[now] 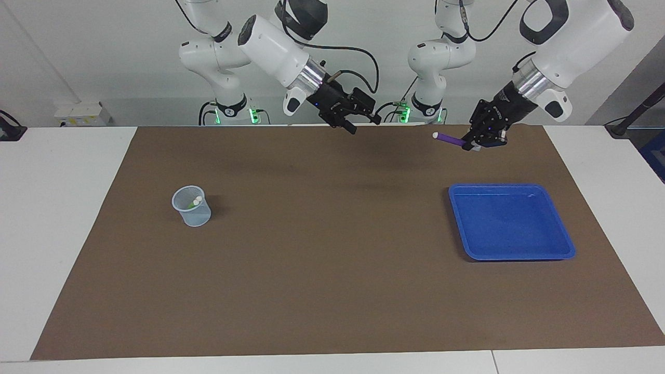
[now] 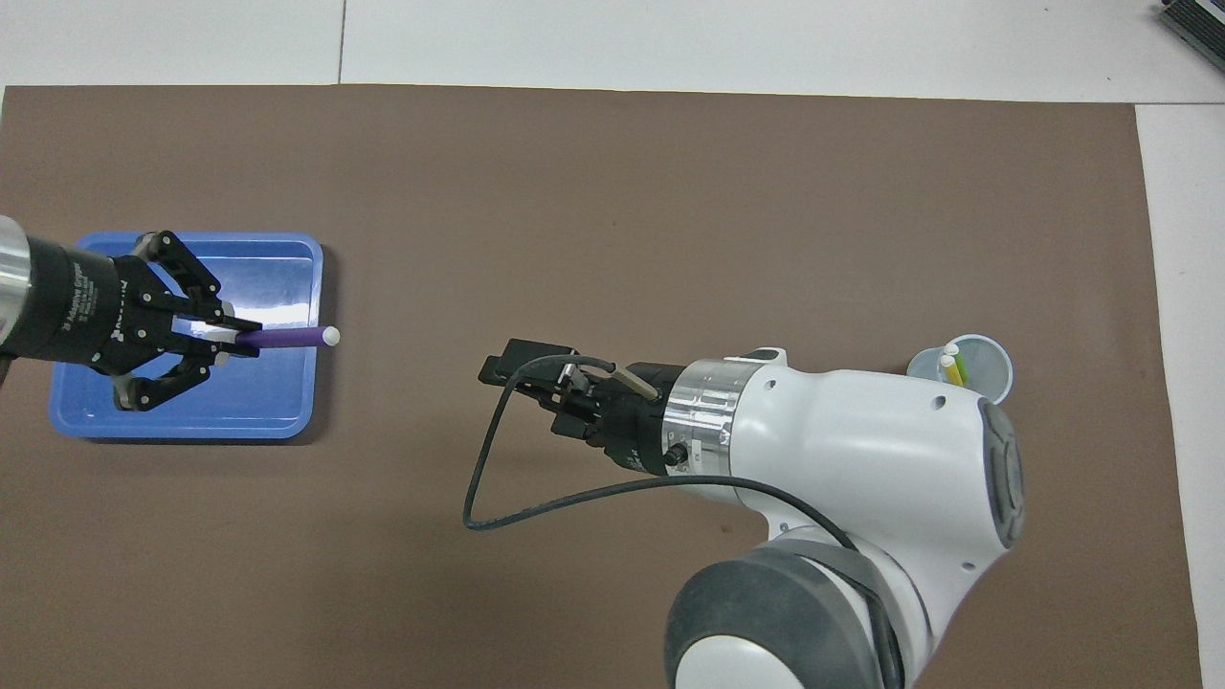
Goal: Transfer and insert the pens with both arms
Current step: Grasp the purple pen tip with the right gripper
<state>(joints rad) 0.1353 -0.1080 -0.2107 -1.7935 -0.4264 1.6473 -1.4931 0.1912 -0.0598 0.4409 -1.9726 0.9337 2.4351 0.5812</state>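
The purple pen's loose end is sticking out, and my right gripper needs to grab it next. My left gripper's fingers cover the pale end of the purple pen.
My left gripper is shut on one end of the purple pen. It holds the pen level in the air, over the edge of the blue tray that faces the table's middle. The pen's free tip points toward my right gripper. My right gripper hangs open and holds nothing over the mat's middle, its fingers turned toward the pen. A yellow pen and a green pen stand in a clear cup.
A brown mat covers the table between white margins. The cup stands toward the right arm's end, the tray toward the left arm's end. A black cable loops from my right wrist.
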